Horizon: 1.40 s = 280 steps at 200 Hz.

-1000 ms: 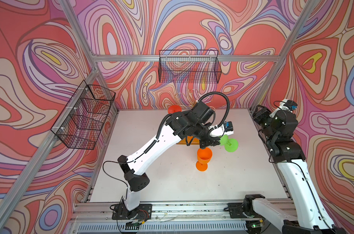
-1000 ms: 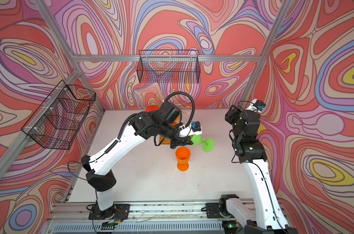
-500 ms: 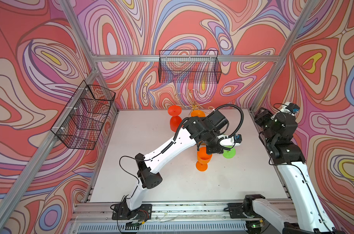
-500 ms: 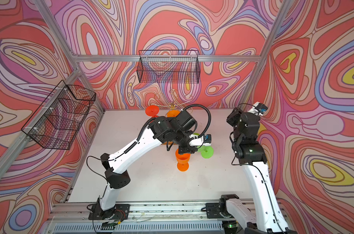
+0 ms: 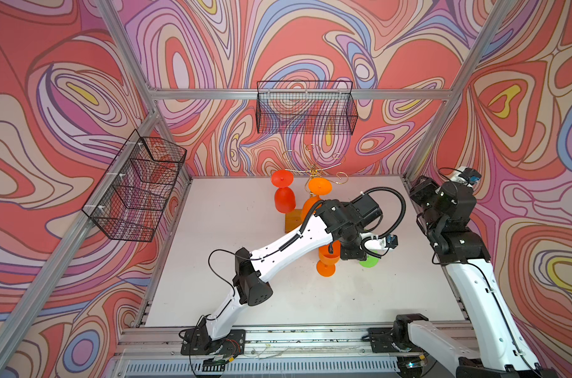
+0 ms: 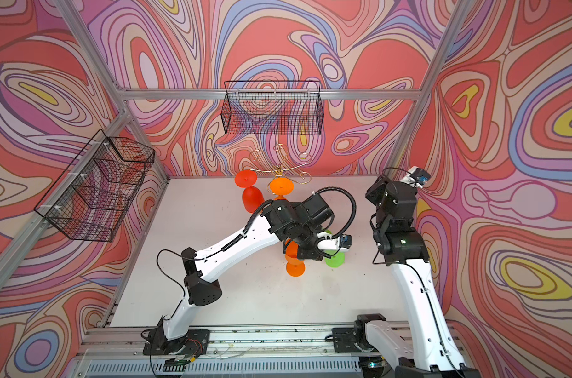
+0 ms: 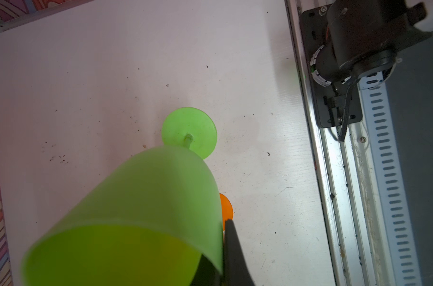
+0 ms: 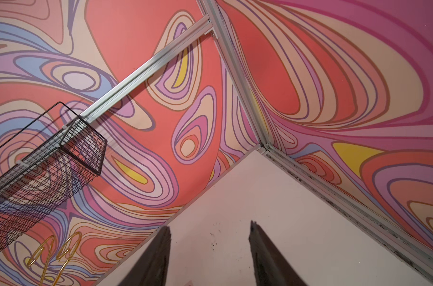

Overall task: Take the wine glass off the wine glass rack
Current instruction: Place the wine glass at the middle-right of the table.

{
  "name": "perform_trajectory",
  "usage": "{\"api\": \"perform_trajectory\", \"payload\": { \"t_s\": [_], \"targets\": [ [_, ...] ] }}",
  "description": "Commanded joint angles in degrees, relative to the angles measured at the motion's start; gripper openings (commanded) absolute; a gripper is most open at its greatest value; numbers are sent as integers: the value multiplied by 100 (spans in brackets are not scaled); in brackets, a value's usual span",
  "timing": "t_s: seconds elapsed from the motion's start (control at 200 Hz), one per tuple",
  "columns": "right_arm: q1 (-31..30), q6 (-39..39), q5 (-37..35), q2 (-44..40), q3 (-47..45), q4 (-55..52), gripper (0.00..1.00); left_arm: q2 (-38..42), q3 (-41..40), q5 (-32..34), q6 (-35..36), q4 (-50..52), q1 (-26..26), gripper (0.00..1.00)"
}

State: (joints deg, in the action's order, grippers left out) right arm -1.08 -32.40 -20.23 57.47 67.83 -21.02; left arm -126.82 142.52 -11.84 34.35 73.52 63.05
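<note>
I will keep holding the green wine glass with my left gripper and should lower it about 8 cm first, until it stands, before letting go. Its foot is still above the tabletop and looks larger than the orange foot.
My left gripper [image 7: 220, 247] is shut on the rim of a green wine glass [image 7: 146, 198], with one finger [image 7: 231, 247] outside the bowl and the other inside. The glass's foot [image 5: 369, 261] [image 6: 334, 260] is still about 8 cm above the white table, right of an upright orange glass [image 5: 326, 261] [image 6: 294, 261]. The gold wire wine glass rack [image 5: 314, 163] [image 6: 279, 168] stands at the back on a wooden base [image 5: 293, 221]. A red glass [image 5: 284, 198] and an orange glass [image 5: 319, 186] hang upside down from it. My right gripper [image 8: 209, 230] is open and holds nothing, folded at the right edge [image 5: 420, 193].
Black mesh baskets hang on the back wall [image 5: 306, 108] and the left wall [image 5: 134, 189]. The right arm's base mount [image 7: 334, 74] and the aluminium rail run along the table's front edge. Curled gold rack arms [image 8: 49, 250] show low in the right wrist view.
The left arm has carried the green glass away from the rack, toward the front and down, to beside the standing orange glass. The right arm has hardly moved.
</note>
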Motion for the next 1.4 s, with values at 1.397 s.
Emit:
{"api": "perform_trajectory", "payload": {
  "t_s": [1.397],
  "targets": [
    [20, 168, -768, -102, -252, -9, 55, -883, 135, 656, 388, 66, 85, 0]
  ]
}}
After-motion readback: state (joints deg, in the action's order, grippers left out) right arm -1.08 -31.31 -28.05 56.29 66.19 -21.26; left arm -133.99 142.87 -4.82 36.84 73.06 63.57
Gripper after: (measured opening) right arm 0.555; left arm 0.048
